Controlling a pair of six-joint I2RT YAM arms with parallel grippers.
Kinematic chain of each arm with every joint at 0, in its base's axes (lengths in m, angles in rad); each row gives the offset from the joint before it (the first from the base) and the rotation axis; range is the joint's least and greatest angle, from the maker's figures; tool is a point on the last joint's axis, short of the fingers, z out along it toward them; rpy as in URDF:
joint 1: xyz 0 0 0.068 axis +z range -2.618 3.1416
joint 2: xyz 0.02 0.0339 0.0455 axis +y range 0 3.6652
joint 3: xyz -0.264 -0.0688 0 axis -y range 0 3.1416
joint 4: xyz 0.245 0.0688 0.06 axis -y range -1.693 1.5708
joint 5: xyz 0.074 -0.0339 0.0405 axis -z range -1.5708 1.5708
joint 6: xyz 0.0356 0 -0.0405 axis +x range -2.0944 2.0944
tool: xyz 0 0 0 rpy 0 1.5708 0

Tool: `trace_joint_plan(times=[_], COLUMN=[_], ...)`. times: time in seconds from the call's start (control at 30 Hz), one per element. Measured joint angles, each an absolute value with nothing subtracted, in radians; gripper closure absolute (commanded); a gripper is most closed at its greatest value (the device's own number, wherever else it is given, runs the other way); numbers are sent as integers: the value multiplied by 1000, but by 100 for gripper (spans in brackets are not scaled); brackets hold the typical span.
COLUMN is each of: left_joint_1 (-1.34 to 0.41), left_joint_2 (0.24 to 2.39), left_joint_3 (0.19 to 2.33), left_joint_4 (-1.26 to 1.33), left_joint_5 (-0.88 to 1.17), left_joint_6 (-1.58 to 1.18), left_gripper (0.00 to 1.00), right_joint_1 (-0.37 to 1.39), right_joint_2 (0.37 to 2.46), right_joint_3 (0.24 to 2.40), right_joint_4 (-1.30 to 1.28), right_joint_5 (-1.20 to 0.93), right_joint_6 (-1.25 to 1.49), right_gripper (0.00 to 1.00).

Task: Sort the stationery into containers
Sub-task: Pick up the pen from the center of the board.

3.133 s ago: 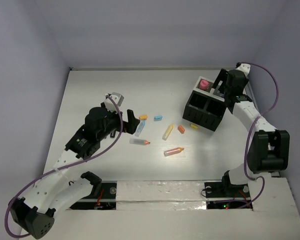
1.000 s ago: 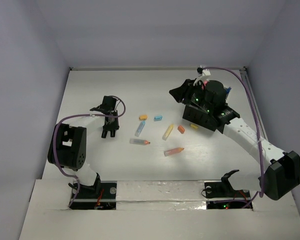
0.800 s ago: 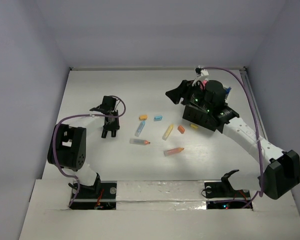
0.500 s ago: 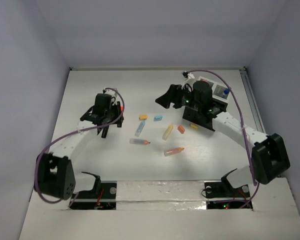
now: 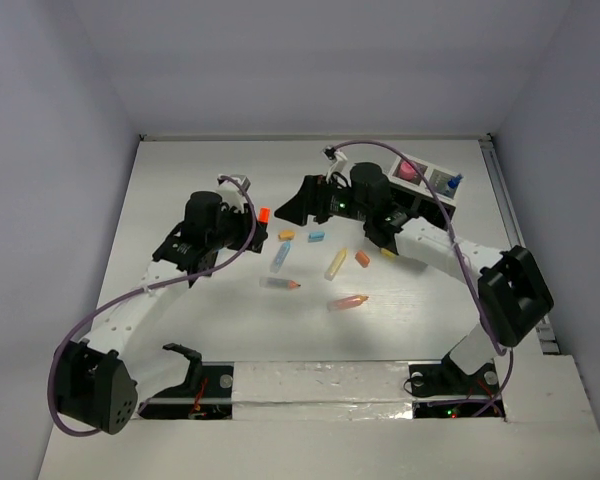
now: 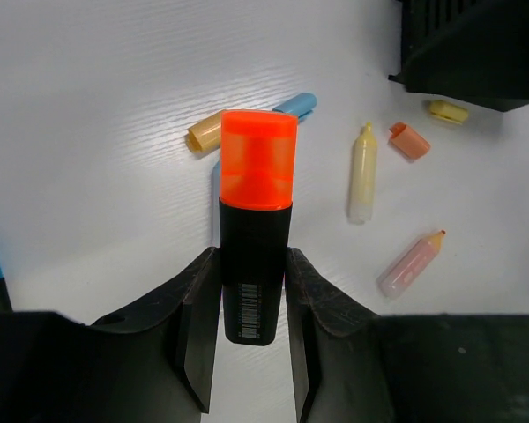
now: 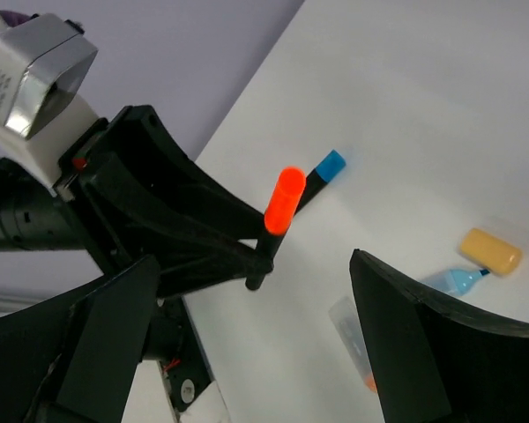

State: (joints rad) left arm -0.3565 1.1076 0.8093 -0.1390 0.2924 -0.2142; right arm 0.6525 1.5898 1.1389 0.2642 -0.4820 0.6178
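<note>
The robot's right gripper will next take the black highlighter by its orange cap [image 5: 264,215], so the black body stays free to slide into the container [image 5: 432,182].
My left gripper [image 6: 251,257] is shut on a black highlighter with an orange cap [image 6: 257,167], held above the table with the cap pointing away from it [image 5: 263,215]. My right gripper [image 5: 300,205] stands open just right of that cap, facing it, with nothing between its fingers [image 7: 397,352]. The highlighter [image 7: 285,199] shows in the right wrist view. Loose stationery lies below: a yellow stick [image 5: 336,263], a light-blue stick [image 5: 279,258], a clear orange-tipped stick [image 5: 280,284], a pinkish stick [image 5: 348,302] and small pieces [image 5: 317,237]. The white container [image 5: 432,182] holds a pink piece [image 5: 407,170].
The right arm crosses over the container's left side and hides it. A blue-capped black piece [image 7: 330,166] lies on the table beside the left gripper. The back wall and side walls close in the white table [image 5: 180,180].
My right arm has swung left, away from the container, and its jaws have opened. My left arm has moved right and up with the highlighter, toward the right gripper.
</note>
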Motion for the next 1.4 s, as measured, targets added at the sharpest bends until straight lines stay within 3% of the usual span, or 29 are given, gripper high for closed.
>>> trace_joint_plan(times=[0.3, 0.4, 0.53, 0.73, 0.83, 0.93, 1.07, 1.17, 1.4], left_joint_1=[-393, -400, -405, -405, -405, -405, -405, -405, -414], left_joint_2=[1066, 1062, 1059, 1055, 1053, 1050, 1047, 1038, 1012], left_joint_3=[809, 809, 809, 809, 809, 804, 802, 799, 798], left_joint_4=[-138, -138, -138, -138, -139, -138, -135, -133, -132], left_joint_5=[340, 344, 345, 345, 342, 339, 335, 333, 327], left_joint_6=[-195, -192, -190, -188, -187, -186, -184, -181, -180], left_gripper=[97, 97, 94, 90, 75, 44, 25, 14, 3], right_joint_1=[709, 722, 729, 729, 729, 730, 735, 734, 714], right_joint_2=[1708, 1723, 1729, 1731, 1732, 1738, 1743, 1743, 1742], right_joint_3=[1217, 1226, 1235, 1236, 1238, 1248, 1248, 1249, 1304], right_joint_4=[270, 263, 262, 262, 263, 265, 262, 262, 226], right_joint_5=[-453, -435, -422, -415, -419, -422, -406, -368, -245], right_joint_6=[634, 635, 643, 659, 669, 673, 677, 668, 632], right_gripper=[14, 27, 52, 68, 80, 88, 93, 95, 96])
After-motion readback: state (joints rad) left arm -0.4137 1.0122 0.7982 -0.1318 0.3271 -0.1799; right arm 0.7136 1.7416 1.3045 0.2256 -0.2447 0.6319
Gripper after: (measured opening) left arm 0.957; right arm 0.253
